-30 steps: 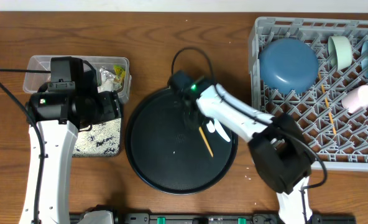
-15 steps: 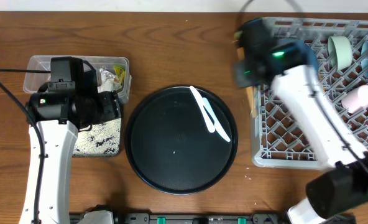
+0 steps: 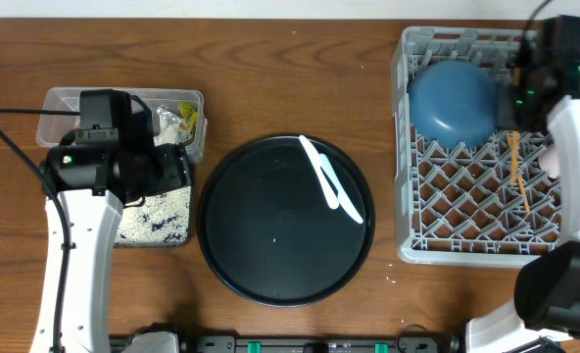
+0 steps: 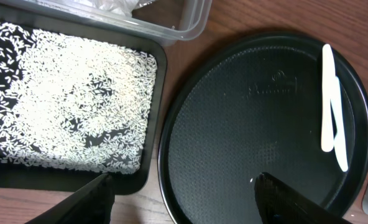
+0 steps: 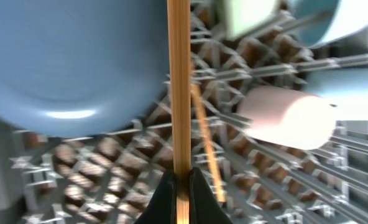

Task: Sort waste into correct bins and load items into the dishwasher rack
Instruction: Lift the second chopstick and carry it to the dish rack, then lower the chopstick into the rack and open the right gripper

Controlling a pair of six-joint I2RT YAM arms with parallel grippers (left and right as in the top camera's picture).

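My right gripper should keep holding the chopstick until it is lower, as it is well above the lattice and would fall loosely beside the blue bowl if I opened now.
My right gripper is shut on a thin wooden chopstick and holds it over the grey dishwasher rack. A second chopstick lies on the rack's lattice. The rack holds the blue bowl, pale-green cup, pink cup and light-blue cups. Two white knives lie on the round black tray. My left gripper is open and empty above the shallow black tray, which holds rice.
The clear tub behind the shallow black tray holds tissue and the yellow-green wrapper. The round black tray lies between the bins and the rack. Bare wooden table runs along the back.
My right arm has carried the chopstick from the round black tray to the right, over the rack beside the blue bowl. The left arm has not moved.
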